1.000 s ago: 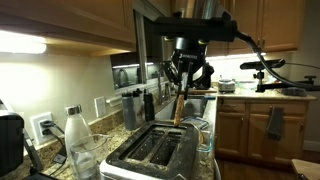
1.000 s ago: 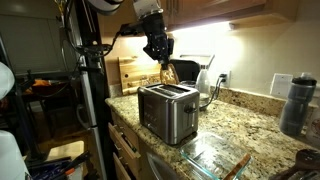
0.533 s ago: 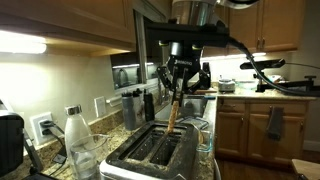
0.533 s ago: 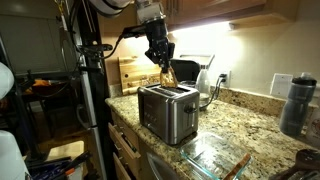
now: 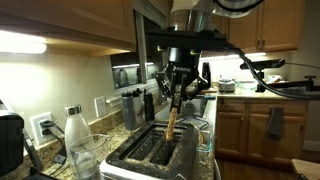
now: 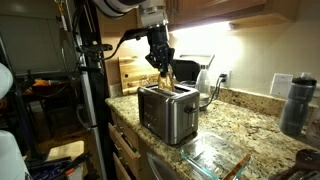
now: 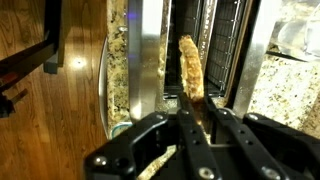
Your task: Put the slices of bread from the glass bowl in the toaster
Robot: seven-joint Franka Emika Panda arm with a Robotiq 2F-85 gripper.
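The tan slice (image 6: 167,78) would fall in, its lower end is at the slot, so my gripper needs to open its fingers.
The silver toaster (image 5: 150,152) stands on the granite counter and shows in both exterior views (image 6: 168,112). My gripper (image 5: 177,88) hangs above it, shut on a slice of bread (image 5: 172,122) that hangs upright. The slice's lower end reaches the toaster's right-hand slot. The gripper (image 6: 160,62) and slice (image 6: 167,78) also show from the side. In the wrist view the fingers (image 7: 200,118) pinch the tan slice (image 7: 189,65) over a dark slot (image 7: 205,45). The glass bowl (image 6: 207,150) sits on the counter beside the toaster, with a brown slice (image 6: 237,165) at its near end.
A bottle with a white top (image 5: 75,130) and a drinking glass (image 5: 88,155) stand beside the toaster, a black appliance (image 5: 9,140) further off. A kettle (image 6: 208,82), cutting boards (image 6: 125,72) and a dark bottle (image 6: 291,104) are on the counter. Cabinets hang overhead.
My gripper has moved down and slightly over with the slice, bringing its lower end to the toaster's slot.
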